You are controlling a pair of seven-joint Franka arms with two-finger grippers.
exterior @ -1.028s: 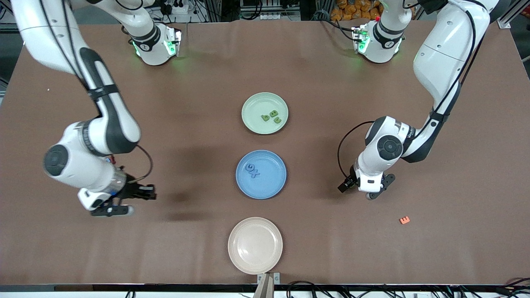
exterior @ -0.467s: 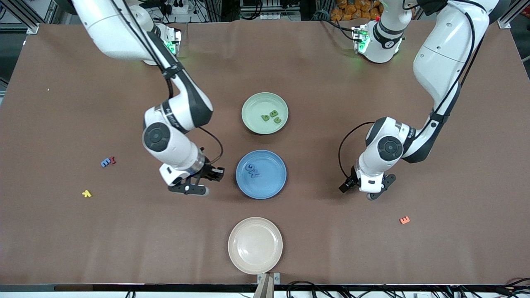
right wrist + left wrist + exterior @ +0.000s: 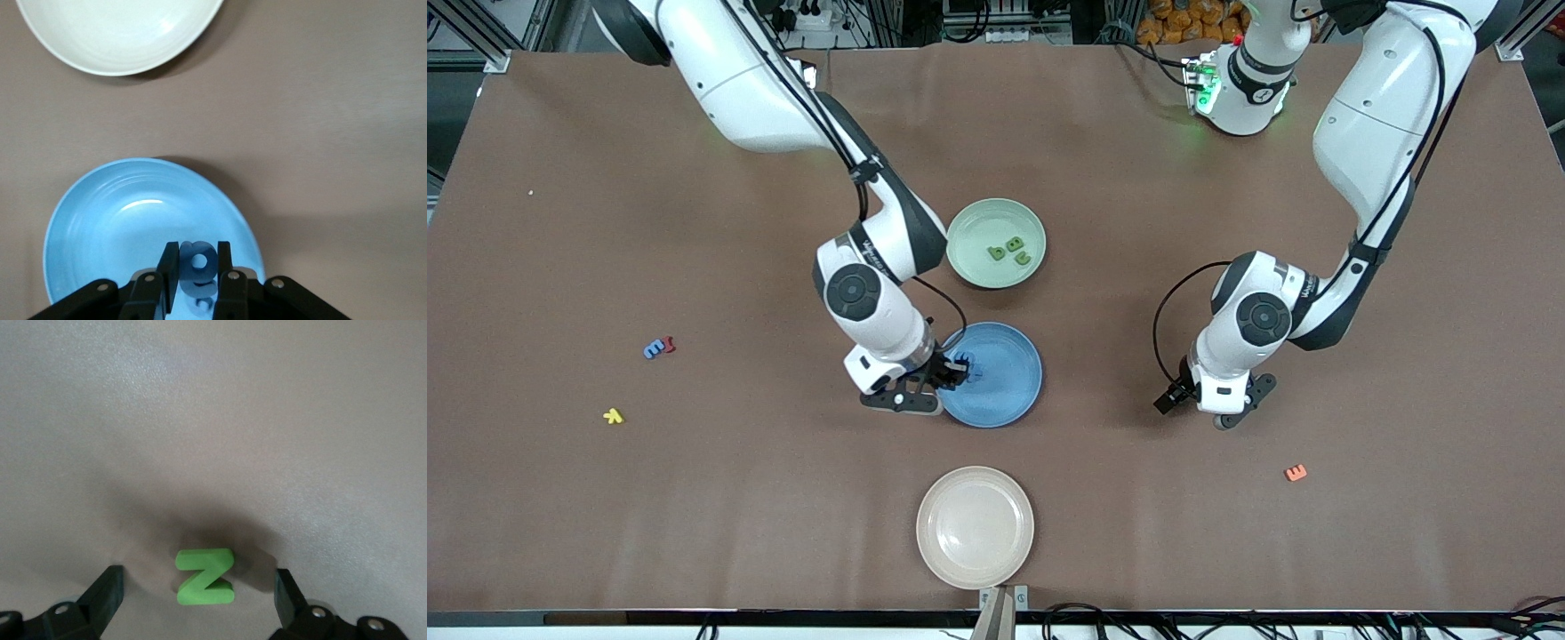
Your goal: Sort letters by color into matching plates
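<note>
My left gripper's fingers are on either side of the green Z, so it is time to close my left gripper. Closing now would catch the Z.
My right gripper (image 3: pixel 958 369) hangs over the blue plate (image 3: pixel 1014 404), at its rim toward the right arm's end. In the right wrist view this gripper (image 3: pixel 198 250) is shut on a small blue letter (image 3: pixel 198 265), held upright above the blue plate (image 3: pixel 120 220); another blue letter (image 3: pixel 205 304) lies under it. The green plate (image 3: pixel 971 222) holds three green letters (image 3: pixel 1014 250). My left gripper (image 3: pixel 1214 413) is low at the table, open, and a green Z (image 3: pixel 205 577) lies flat between its fingers (image 3: pixel 107 587). A blue letter (image 3: pixel 653 350) lies toward the right arm's end.
A beige plate (image 3: pixel 975 526) sits nearest the front camera, also in the right wrist view (image 3: pixel 120 33). A dark red letter (image 3: pixel 669 343) touches the loose blue one, with a yellow letter (image 3: pixel 613 415) close by. An orange letter (image 3: pixel 1296 473) lies near the left gripper.
My right arm has swung from its end of the table across to the blue plate, still shut on the blue letter, uncovering the loose letters there. The left arm has not moved.
</note>
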